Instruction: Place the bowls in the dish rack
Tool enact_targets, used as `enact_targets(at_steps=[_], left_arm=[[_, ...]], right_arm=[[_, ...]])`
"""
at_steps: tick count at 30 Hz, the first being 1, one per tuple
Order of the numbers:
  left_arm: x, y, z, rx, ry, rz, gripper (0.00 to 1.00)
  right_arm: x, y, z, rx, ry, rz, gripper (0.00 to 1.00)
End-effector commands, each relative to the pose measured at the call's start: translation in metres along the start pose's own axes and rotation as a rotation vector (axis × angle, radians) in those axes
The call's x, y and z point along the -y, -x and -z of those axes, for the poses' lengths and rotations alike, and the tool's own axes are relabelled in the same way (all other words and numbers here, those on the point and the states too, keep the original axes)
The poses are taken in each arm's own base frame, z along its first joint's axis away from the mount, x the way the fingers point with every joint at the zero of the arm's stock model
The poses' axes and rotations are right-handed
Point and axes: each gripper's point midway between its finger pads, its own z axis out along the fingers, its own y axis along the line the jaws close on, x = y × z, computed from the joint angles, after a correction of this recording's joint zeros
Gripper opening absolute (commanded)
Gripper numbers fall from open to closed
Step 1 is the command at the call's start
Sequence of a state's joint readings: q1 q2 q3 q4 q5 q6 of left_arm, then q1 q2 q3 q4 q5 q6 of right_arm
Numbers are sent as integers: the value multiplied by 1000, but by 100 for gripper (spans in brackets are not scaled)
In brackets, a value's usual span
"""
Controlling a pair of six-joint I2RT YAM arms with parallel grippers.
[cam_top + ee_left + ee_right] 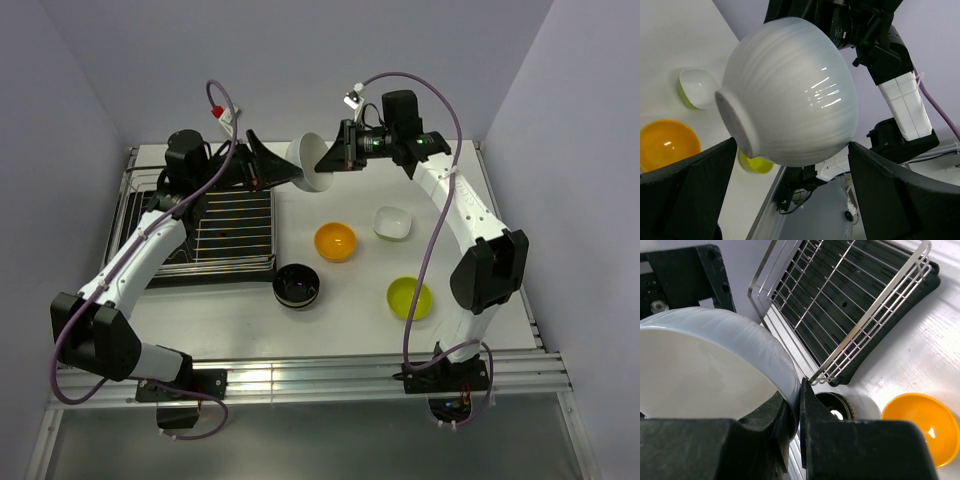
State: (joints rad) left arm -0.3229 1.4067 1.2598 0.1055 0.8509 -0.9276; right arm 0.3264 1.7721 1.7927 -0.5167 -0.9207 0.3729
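I will next use my left gripper to grab the white bowl across its foot and rim (303,161), so I can load it edgewise into the dish rack (200,225).
My right gripper (338,160) is shut on the rim of a white bowl (312,160) and holds it tilted in the air at the back of the table, one finger inside the rim (799,405) and one outside. My left gripper (283,165) is open, and its black fingers (690,195) flank the bowl's rounded underside (790,90) without closing on it. The chrome wire dish rack (200,225) over its black tray stands at the left with no bowls in it (855,305). On the table sit an orange bowl (335,240), a second white bowl (393,222), a black bowl (297,285) and a lime bowl (410,297).
The table's metal rail runs along the near edge (330,375), with both arm bases bolted to it. Walls close in at the back and on both sides. The black bowl (835,407) lies just off the rack's near right corner.
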Motion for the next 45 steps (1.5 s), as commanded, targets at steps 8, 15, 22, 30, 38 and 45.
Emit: enact_targets(at_steps=[8,15,22,30,38,45], left_arm=[[29,-2,2,20,-55,-10,99],[13,2,-2,43,59,-49,91],[13,-3,0,36,58,-31,77],[15,-2,0,39,48,-33,93],[20,-3,1,39,26,-31,65],[13,-6,1,38,48,-23,12]], right_arm=[[-19,-2,-14,10,5,61,0],[-11,-6,-21,24,-91,39,0],[5,-4,-22,48,-179,20,0],[5,-8,-23,36,-191,26,0],[4,-14,-27,19,-181,27,0],[4,-16,-30,5,-169,28,0]])
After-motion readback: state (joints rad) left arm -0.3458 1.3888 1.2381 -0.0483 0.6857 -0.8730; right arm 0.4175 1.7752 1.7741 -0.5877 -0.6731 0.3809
